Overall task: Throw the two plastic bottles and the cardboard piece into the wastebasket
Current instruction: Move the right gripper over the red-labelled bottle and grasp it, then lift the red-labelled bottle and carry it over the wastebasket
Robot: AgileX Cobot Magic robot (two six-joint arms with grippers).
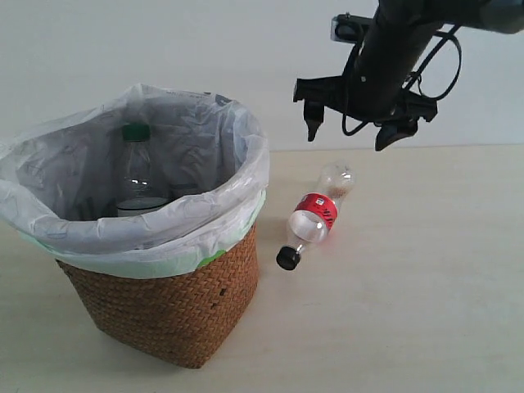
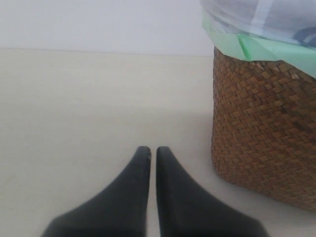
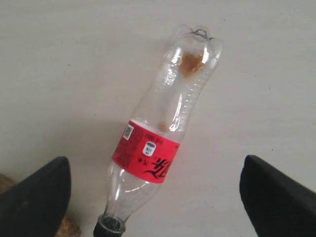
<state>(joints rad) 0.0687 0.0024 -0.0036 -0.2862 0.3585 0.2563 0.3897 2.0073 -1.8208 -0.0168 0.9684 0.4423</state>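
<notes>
Next, my right gripper grabs the red-label bottle by its red label (image 1: 317, 211). Then my right gripper throws the bottle into the wastebasket (image 1: 176, 315).
The brown wicker wastebasket (image 1: 176, 315) with its white bag stands at the left, and its wall (image 2: 261, 128) fills the side of the left wrist view. Inside it the larger bottle with the green cap (image 1: 137, 168) stands upright. The smaller red-label bottle (image 1: 315, 214) lies on the table just right of the basket, black cap toward the front; it also shows in the right wrist view (image 3: 158, 143). My right gripper (image 1: 350, 131) hangs open above it, fingers wide apart (image 3: 155, 190). My left gripper (image 2: 153, 150) is shut and empty near the basket's base. The cardboard piece is out of view.
The pale tabletop (image 1: 426, 286) stretches right of and in front of the bottle. A plain white wall (image 1: 164, 41) stands behind the table.
</notes>
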